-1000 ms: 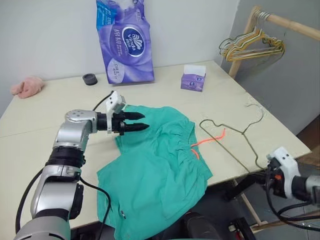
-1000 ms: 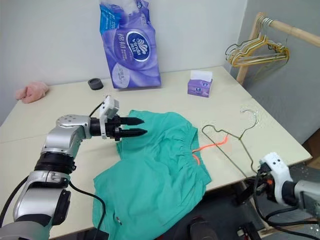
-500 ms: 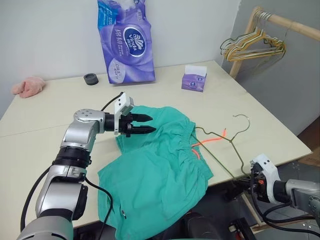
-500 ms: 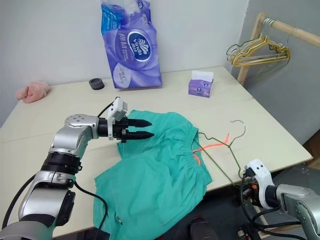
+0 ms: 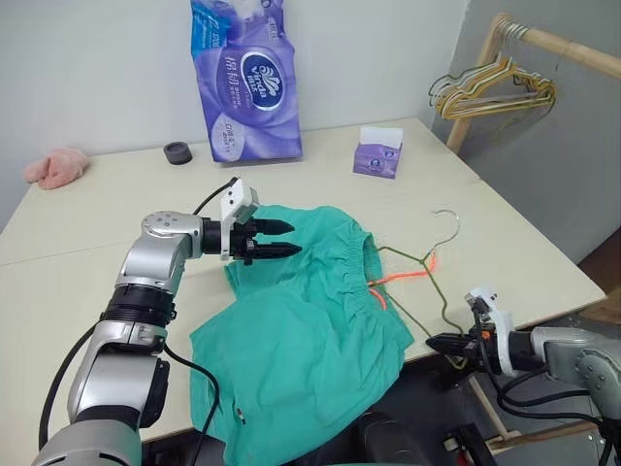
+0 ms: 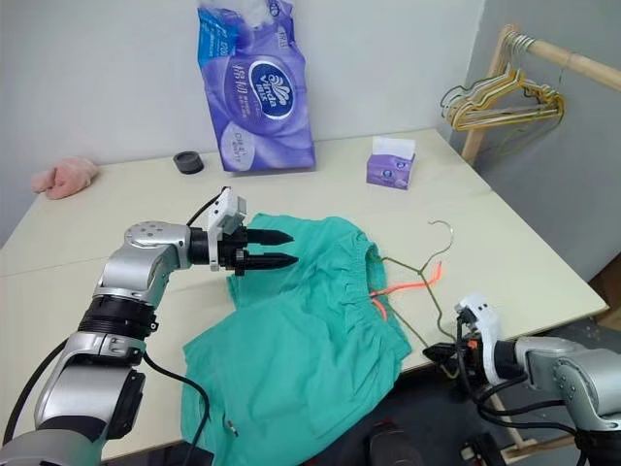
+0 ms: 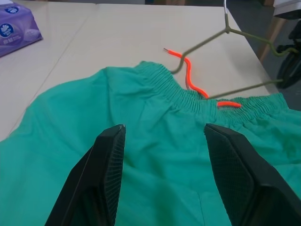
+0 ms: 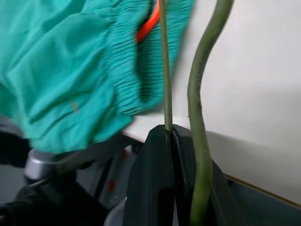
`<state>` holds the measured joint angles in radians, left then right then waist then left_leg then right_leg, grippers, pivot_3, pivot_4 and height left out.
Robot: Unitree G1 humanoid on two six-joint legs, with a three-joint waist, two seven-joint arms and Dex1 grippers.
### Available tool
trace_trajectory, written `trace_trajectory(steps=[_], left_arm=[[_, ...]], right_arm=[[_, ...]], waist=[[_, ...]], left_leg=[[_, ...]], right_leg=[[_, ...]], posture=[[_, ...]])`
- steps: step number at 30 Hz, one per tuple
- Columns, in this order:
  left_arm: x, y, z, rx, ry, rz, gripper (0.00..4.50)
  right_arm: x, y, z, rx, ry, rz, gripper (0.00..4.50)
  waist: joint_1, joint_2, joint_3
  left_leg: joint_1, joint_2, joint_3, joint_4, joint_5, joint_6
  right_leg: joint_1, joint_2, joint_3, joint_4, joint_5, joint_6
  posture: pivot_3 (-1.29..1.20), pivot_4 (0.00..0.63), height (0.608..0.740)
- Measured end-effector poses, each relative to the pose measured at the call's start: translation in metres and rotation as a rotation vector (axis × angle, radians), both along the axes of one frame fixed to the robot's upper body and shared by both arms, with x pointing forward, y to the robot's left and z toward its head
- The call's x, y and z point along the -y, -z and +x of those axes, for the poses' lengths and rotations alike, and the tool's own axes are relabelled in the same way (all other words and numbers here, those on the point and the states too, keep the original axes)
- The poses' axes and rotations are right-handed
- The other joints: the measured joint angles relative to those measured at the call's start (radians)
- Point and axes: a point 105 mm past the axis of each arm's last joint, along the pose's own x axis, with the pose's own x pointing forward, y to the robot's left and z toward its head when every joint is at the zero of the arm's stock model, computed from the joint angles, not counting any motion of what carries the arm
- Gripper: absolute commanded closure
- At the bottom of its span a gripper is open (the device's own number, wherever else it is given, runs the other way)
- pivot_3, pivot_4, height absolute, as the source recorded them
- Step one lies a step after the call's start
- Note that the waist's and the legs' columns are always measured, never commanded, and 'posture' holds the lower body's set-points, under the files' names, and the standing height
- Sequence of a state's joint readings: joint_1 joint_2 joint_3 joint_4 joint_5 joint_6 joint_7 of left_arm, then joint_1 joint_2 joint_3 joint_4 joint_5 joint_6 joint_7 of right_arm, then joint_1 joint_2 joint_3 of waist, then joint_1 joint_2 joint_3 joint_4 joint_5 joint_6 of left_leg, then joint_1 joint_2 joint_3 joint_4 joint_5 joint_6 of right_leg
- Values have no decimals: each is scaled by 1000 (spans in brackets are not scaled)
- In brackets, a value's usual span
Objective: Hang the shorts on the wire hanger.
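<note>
My left gripper is going to pinch the shorts [image 5: 310, 320] next by their gathered waistband [image 5: 361, 250] to hang them. The waistband stands up in a ruffle while the shorts lie flat.
Teal-green shorts [image 5: 310, 320] lie spread over the table's front, with the gathered waistband and orange drawstring [image 7: 190, 81] on the right. My left gripper [image 5: 281, 240] hovers open over their far left part, nothing between its fingers [image 7: 106, 174]. At the front right table edge, my right gripper [image 5: 434, 342] is shut on the lower corner of the wire hanger [image 5: 437, 291]. The hanger is tilted up from the table, its hook [image 5: 446, 217] raised and its far arm reaching the waistband. In the right wrist view the thin wire [image 8: 165, 70] runs out of the closed fingers [image 8: 157, 179].
A purple tissue pack [image 5: 245, 83] stands at the back, with a small purple tissue box [image 5: 375, 155] to its right. A black round item [image 5: 176, 152] and a pink cloth [image 5: 53, 167] lie far left. A wooden rack with gold and pale hangers [image 5: 490, 87] stands right of the table.
My right gripper has moved left along the table edge with the hanger. The hanger has swung up and toward the waistband, hook rising. The left gripper has moved a little to the right.
</note>
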<state>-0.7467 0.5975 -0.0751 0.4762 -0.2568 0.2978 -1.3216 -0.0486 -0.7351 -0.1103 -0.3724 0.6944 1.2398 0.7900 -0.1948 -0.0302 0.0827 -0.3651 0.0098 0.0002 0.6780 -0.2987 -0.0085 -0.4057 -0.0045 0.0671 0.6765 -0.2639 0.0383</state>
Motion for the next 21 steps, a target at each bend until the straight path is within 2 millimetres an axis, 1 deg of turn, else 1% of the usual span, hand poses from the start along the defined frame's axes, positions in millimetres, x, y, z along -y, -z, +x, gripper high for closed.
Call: trace_trajectory(steps=[3,5,7,12,16,19,21], left_arm=[[-1,0,0,1,-4,2,1691],[-3,-1,1,3,-12,6,1691],[-3,-1,1,4,-11,5,1691],[-5,-2,2,15,-29,3,1691],[-10,-7,8,40,-73,-35,1691],[-12,-15,17,50,-127,-83,1173],[-10,-30,24,82,-146,-122,595]], right_arm=[[-4,4,0,-22,-7,15,4500],[-11,10,12,-18,32,45,4500],[-14,11,23,-1,63,61,4500],[-9,-2,39,89,107,61,4500],[-4,-15,47,165,118,63,4500],[-7,-31,54,247,100,58,4500],[-13,-48,58,327,67,49,4500]], waist=[[0,0,0],[-1,-2,-1],[-2,-1,-1],[2,-1,-1],[4,-1,-1],[3,-1,-1],[3,-1,-1]], left_leg=[[0,0,0,0,0,0],[0,1,0,0,0,0],[0,0,0,0,0,0],[0,0,-1,0,0,0],[0,0,-1,0,0,0],[0,0,-1,0,0,0],[-1,0,-1,0,0,0]], right_leg=[[0,0,0,0,0,0],[0,0,0,0,0,0],[0,0,1,1,0,0],[0,0,0,1,2,-3],[0,-1,-1,1,2,-3],[0,-1,-1,1,2,-3],[0,-1,-1,1,0,0]], posture=[[-217,43,740],[-217,43,740],[-187,42,740],[-188,42,740],[-194,42,740],[-194,42,740],[-194,42,740]])
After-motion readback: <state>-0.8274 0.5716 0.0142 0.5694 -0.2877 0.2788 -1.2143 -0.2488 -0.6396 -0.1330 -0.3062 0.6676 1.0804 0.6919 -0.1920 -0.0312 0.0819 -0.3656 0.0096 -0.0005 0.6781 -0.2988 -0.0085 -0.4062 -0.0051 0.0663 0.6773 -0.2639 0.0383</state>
